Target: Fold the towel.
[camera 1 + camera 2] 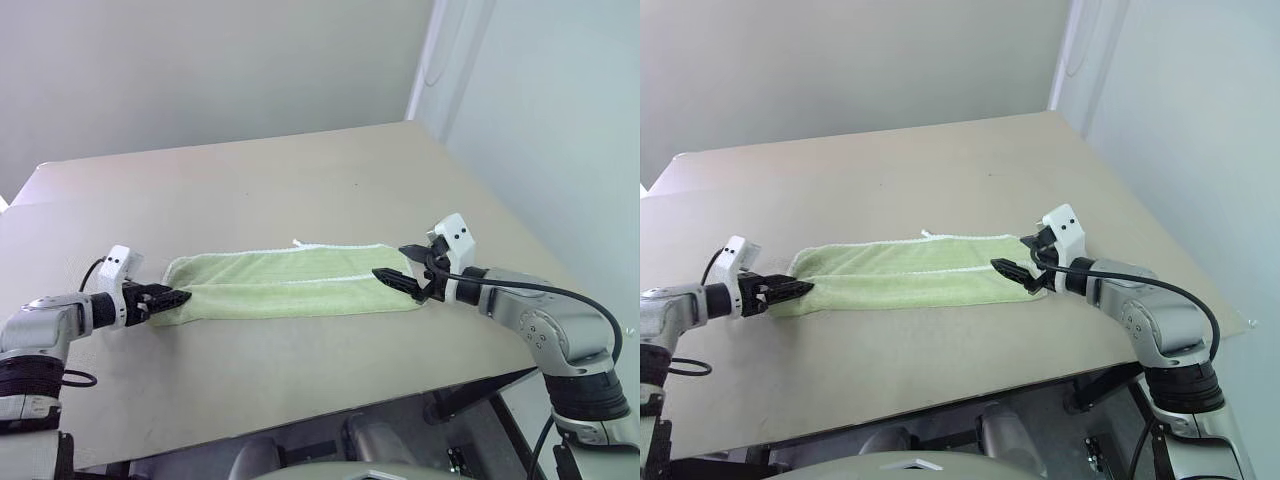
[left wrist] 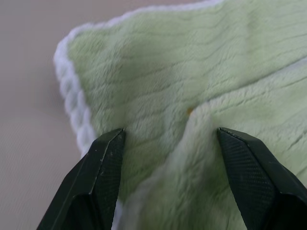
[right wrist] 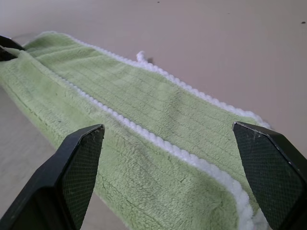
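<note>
The towel should be grabbed next by its raised corner fold (image 1: pixel 190 288) with my left gripper. That fold stands up while the rest of the strip (image 1: pixel 295 300) lies flat.
The towel (image 1: pixel 290 280) is a pale green terry cloth with whitish stitched edges. It lies on the table folded lengthwise into a long strip, one edge seam running down its middle (image 3: pixel 144 136). A small white tag loop (image 3: pixel 140 55) sticks out at its far long edge. My left gripper (image 1: pixel 183 296) is at the strip's left end, open, its black fingers (image 2: pixel 108 158) standing on either side of the towel's corner fold (image 2: pixel 192 115). My right gripper (image 1: pixel 390 262) hovers open at the strip's right end, jaws spread wide over the cloth with nothing pinched.
The tan table (image 1: pixel 300 180) stretches well beyond the towel toward the back. Its front edge (image 1: pixel 330 405) runs close below the towel and its right edge (image 1: pixel 520 225) lies just beyond my right arm. A pale wall stands behind.
</note>
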You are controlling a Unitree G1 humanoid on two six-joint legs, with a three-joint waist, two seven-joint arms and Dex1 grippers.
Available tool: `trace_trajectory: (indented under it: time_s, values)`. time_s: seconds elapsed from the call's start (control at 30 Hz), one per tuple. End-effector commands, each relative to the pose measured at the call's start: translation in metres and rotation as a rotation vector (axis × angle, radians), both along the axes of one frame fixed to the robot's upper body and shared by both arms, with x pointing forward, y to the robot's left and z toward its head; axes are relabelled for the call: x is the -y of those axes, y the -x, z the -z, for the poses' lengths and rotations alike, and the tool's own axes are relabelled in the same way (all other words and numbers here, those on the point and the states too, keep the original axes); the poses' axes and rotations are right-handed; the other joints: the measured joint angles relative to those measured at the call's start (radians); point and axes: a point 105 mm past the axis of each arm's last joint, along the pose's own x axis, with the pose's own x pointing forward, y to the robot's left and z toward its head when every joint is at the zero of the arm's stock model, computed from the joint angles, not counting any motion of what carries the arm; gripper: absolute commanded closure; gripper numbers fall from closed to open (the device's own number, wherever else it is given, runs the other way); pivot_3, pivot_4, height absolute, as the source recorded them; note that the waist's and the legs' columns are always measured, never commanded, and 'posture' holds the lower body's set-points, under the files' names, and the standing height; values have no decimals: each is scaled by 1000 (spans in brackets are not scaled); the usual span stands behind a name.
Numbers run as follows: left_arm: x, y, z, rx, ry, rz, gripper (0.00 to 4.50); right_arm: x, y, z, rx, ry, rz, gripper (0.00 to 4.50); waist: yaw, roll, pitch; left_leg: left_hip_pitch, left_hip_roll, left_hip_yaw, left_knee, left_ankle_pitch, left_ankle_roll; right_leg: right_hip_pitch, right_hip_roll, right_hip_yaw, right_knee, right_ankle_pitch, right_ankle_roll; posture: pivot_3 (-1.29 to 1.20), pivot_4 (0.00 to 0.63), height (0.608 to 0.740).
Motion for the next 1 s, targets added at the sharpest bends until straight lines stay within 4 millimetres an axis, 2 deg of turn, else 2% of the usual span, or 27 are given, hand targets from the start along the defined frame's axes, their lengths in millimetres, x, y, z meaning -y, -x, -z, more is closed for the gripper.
trace_trajectory:
  time_s: [0.03,0.07,0.17,0.4,0.57,0.77,0.87,0.97,1.0]
  values:
    - [7,-3,-1,14,-15,62,1259,6,-3,-12,59,8,32,38,1,0,0,0,0,0,0,0,0,0,0,0,0,0,0,0,0,740]
    - [9,-3,1,13,-21,67,1259,7,-3,-12,59,10,35,38,1,0,0,0,0,0,0,0,0,0,0,0,0,0,0,0,0,740]
    - [12,0,2,6,-16,90,1887,8,-2,-11,60,19,42,0,1,0,0,0,0,0,0,0,0,0,0,0,0,0,0,0,0,740]
    - [8,7,-1,1,-6,103,4437,9,-2,-10,59,23,45,0,0,0,0,0,0,0,1,0,0,0,0,0,1,0,0,0,0,740]
    - [5,8,-11,64,-58,136,4474,9,-2,-8,56,43,37,0,-2,0,0,0,0,0,1,0,0,0,0,0,1,0,0,0,0,740]
    - [12,13,-35,256,-60,190,4474,8,-3,-4,51,58,28,0,0,0,0,0,0,0,1,0,0,0,0,0,1,0,0,0,0,740]
    - [12,18,-36,267,-60,201,4474,5,-4,-3,49,56,21,0,0,0,0,0,0,0,1,0,0,0,0,0,1,0,0,0,0,740]
    - [10,25,-26,215,-61,211,3850,3,-5,-1,48,54,15,0,-1,0,0,1,0,0,1,0,0,0,0,0,1,0,0,0,0,740]
    - [9,26,-25,207,-57,208,3454,2,-5,-1,48,52,13,0,-1,0,0,1,0,0,1,0,0,0,0,0,1,0,0,0,0,740]
